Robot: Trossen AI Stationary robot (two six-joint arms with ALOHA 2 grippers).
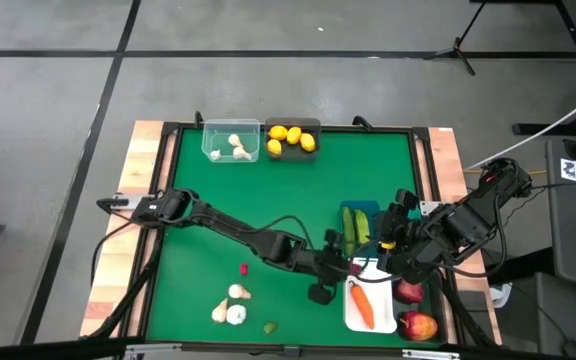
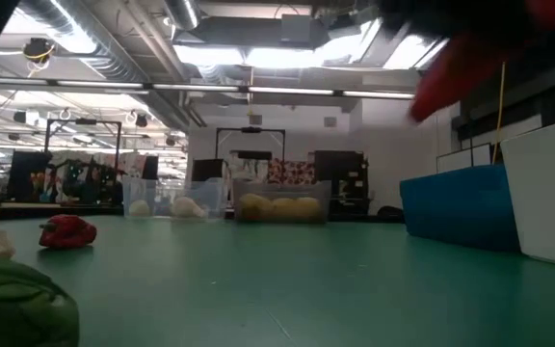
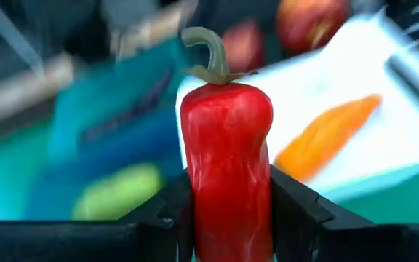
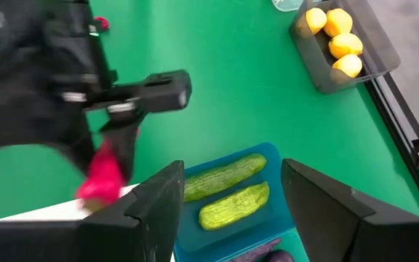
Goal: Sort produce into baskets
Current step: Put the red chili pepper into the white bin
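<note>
The pepper is above the white basket's edge in the left wrist view, so my left gripper should keep holding the red pepper (image 3: 225, 145) and move about 6 cm across, farther over the basket, before letting go.
My left gripper (image 3: 228, 218) is shut on a red pepper (image 3: 225, 145) with a green stem, held above the far-left corner of the white basket (image 1: 353, 318). That basket holds an orange carrot (image 1: 362, 305). The pepper also shows in the right wrist view (image 4: 99, 180) and as a red blur in the low view (image 2: 461, 58). My right gripper (image 4: 228, 211) is open and empty above the blue basket (image 1: 346, 212), which holds two green cucumbers (image 4: 231, 185). In the high view the left gripper (image 1: 336, 270) and the right gripper (image 1: 393, 242) are close together. My left gripper pinches the pepper's body (image 3: 224, 196) between its two fingers, on the half away from the stem. The stem end (image 3: 209, 51) points away from the gripper. The pepper is lifted clear of the table.
A clear basket with white bulbs (image 1: 230, 142) and a dark grey basket with lemons (image 1: 293, 138) stand at the far edge. Two red apples (image 1: 413, 308) lie at the near right. Loose white bulbs (image 1: 233, 305), a small red piece (image 1: 244, 268) and a green piece (image 1: 269, 326) lie near the front.
</note>
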